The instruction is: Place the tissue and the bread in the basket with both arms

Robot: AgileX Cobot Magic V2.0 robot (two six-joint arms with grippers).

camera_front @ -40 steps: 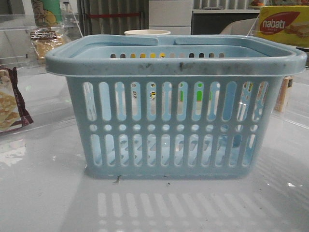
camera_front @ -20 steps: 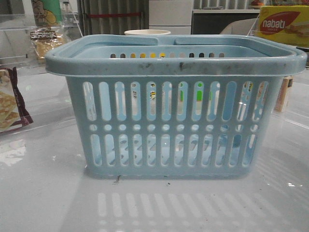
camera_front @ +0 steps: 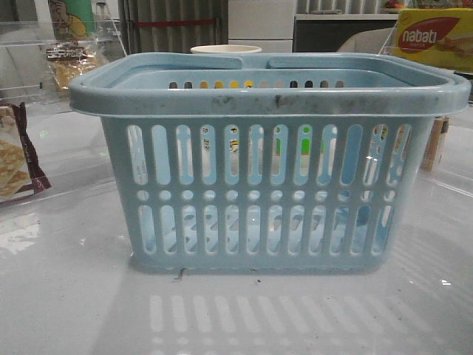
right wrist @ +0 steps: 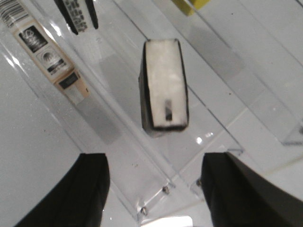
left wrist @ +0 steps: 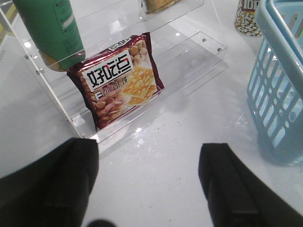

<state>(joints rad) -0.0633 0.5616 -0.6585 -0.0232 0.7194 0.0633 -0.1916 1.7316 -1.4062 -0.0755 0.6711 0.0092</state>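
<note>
The tissue's near end (right wrist: 165,118) is beyond my fingers. I should move my right gripper toward the tissue's near end before I close it there.
The light blue basket (camera_front: 270,159) stands mid-table and looks empty through its slots; its side also shows in the left wrist view (left wrist: 279,85). The bread (camera_front: 70,63), a golden packet with a dark label, sits on a clear shelf at the far left. The tissue (right wrist: 164,90), a black pack with a pale patch, lies on a clear shelf step just beyond my right gripper (right wrist: 154,182), which is open and empty. My left gripper (left wrist: 149,163) is open over bare table in front of the left shelf, holding nothing. Neither gripper shows in the front view.
A maroon-edged cracker packet (left wrist: 118,78) leans in the left clear shelf beneath a green bottle (left wrist: 49,30). A patterned cup (left wrist: 248,19) stands behind the basket. A yellow Nabati box (camera_front: 432,37) sits far right. A beige box (right wrist: 47,52) lies beside the tissue's shelf.
</note>
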